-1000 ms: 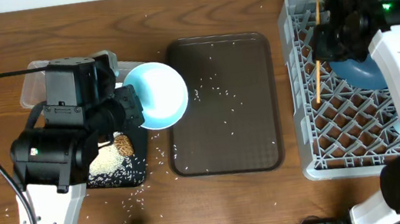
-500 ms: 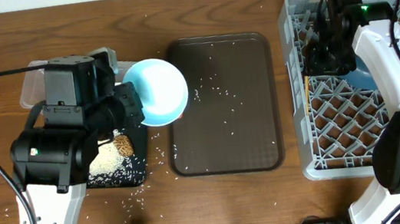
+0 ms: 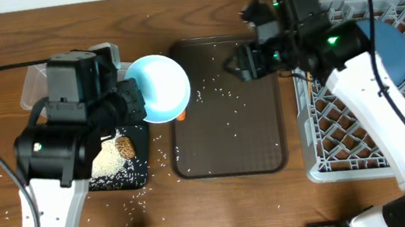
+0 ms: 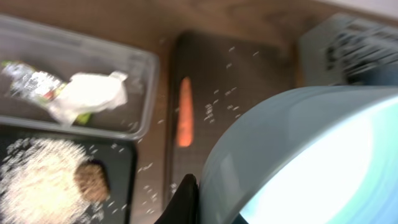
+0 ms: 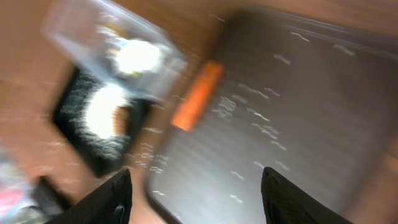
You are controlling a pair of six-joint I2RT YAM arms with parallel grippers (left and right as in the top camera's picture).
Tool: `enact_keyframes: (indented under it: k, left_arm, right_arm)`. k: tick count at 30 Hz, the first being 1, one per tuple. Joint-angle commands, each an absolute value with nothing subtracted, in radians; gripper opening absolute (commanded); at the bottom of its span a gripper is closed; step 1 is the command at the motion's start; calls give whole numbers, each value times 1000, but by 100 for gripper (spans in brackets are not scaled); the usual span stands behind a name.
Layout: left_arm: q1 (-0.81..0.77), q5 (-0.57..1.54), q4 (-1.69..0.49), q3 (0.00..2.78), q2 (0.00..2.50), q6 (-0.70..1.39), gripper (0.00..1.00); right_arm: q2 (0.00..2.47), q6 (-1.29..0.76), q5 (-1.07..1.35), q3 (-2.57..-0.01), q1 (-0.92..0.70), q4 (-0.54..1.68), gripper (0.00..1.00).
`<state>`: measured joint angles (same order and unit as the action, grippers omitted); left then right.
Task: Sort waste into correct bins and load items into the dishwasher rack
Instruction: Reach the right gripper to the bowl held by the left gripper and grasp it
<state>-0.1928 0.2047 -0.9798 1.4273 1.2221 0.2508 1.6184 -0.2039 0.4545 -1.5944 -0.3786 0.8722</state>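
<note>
Next, my right gripper grabs the light blue bowl's free rim [image 3: 187, 83], opposite my left gripper, to load the bowl into the dishwasher rack.
My left gripper [image 3: 133, 107] is shut on the rim of the light blue bowl [image 3: 159, 90], held above the table's left half; one dark finger [image 4: 188, 193] presses the bowl's [image 4: 311, 155] outer wall. A small orange carrot [image 3: 180, 116] lies at the brown tray's left edge, partly under the bowl. The clear tub [image 4: 134, 68] holds the white tissue [image 4: 87, 96] and the wrapper [image 4: 28, 81]. Rice and a brown lump [image 4: 92, 180] lie in the black tray [image 3: 132, 142]. My right gripper [image 3: 239, 65] hangs open and empty over the brown tray, the carrot [image 5: 198, 94] ahead of it.
The brown serving tray [image 3: 257, 138] sits mid-table, sprinkled with rice grains. The grey dishwasher rack [image 3: 347, 141] fills the right side, with the dark blue dish [image 3: 386, 50] lying in it. Loose rice dots the wood around the black tray.
My right arm has swung left from the rack to above the brown tray, its jaws opening and the chopsticks left behind in the rack. The left arm and bowl have barely moved.
</note>
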Motion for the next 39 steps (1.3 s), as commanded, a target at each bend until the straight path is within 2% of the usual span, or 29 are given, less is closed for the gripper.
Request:
enact_keyframes:
  k: [1,9,20,21,24,27,30,31,32,34,35,39]
  left_arm:
    - [-194,64,-1017,1444,1273,218,6]
    - [-220,86,-1038,1444,1398,219,6]
    - [-310,86,-973,1444,1428,219,6]
    - [-315,86,-973,1444,1428,222,6]
    - [-331,95,-974,1444,1428,222,6]
    - [-345,134,-966,1444,1428,222,6]
    - [-359,173,-958,1444,1427,222,6]
    - [-364,173,-955,1444,1426,222,6]
    - [-368,173,-953,1444,1425,222,6]
    - [-375,173,-943,1444,1422,222,6]
    - [-380,174,-937,1444,1419,222,6]
    - [-399,173,-912,1444,1409,222,6]
  right_arm:
    - [1605,-312,566,-1609,-400,815,60]
    - [1605,-223,653,-1609,-445,743,57]
    - [1657,-244,363,-1608,-573,836,50]
    - [1666,-252,323,-1608,-578,848,49]
    - [1689,-258,265,-1608,-583,860,31]
    - [1700,-257,262,-1608,-583,845,29]
    - [1701,-258,258,-1608,-583,828,12]
    - [1701,-258,258,-1608,-583,822,9]
    - [1701,-258,258,-1608,-583,818,10]
    - [1701,-258,259,-1608,-583,815,22]
    - [1701,-266,258,-1608,-583,816,22]
    - [1701,-300,258,-1608,-583,820,1]
